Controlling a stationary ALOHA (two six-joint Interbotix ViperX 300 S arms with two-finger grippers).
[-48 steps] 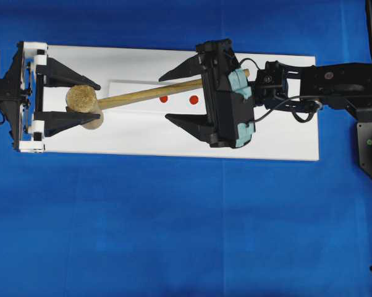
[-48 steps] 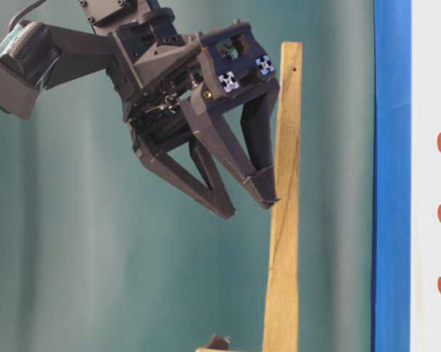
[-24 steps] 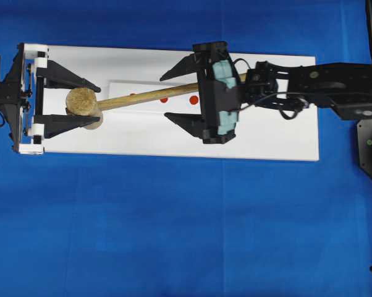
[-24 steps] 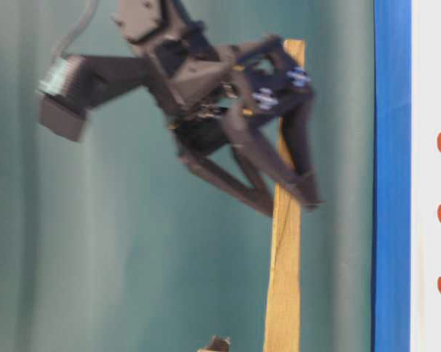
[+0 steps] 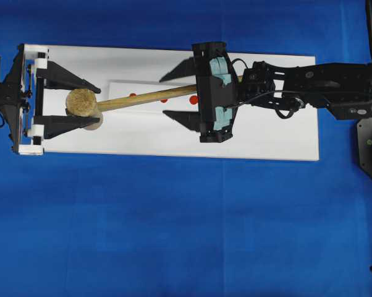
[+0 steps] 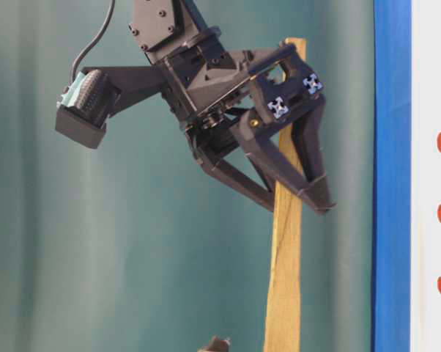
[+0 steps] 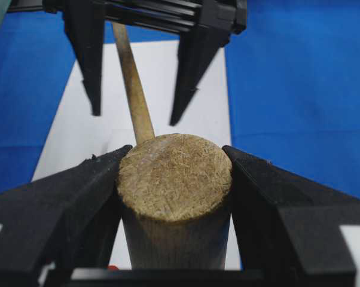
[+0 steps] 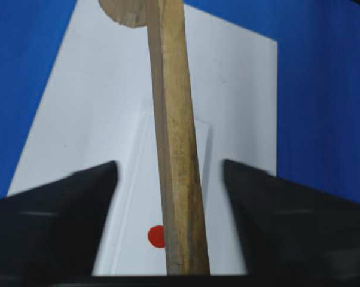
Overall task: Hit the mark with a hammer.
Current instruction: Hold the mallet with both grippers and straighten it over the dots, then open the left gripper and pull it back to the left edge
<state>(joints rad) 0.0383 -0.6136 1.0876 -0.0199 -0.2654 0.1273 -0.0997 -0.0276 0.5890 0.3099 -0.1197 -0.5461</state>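
The right gripper grabs the hammer by its free, slim handle next, since my left gripper's fingers cover both sides of the thick head.
The hammer is held in the air with its thick wooden head above the left end of the white board. My left gripper is shut on the head, one finger pressed against each side. The long handle slants up to the right. My right gripper straddles the handle, open, with a gap on each side. Red marks lie in a row on the board beneath the handle; one mark peeks out beside it. From table level the right gripper hangs around the handle.
The white board lies on a blue cloth. A raised white strip under the handle carries the red marks. The right arm reaches in from the right edge over the board.
My right gripper has shifted left and down over the handle, and its jaws have narrowed around it. The left gripper and hammer head have stayed put.
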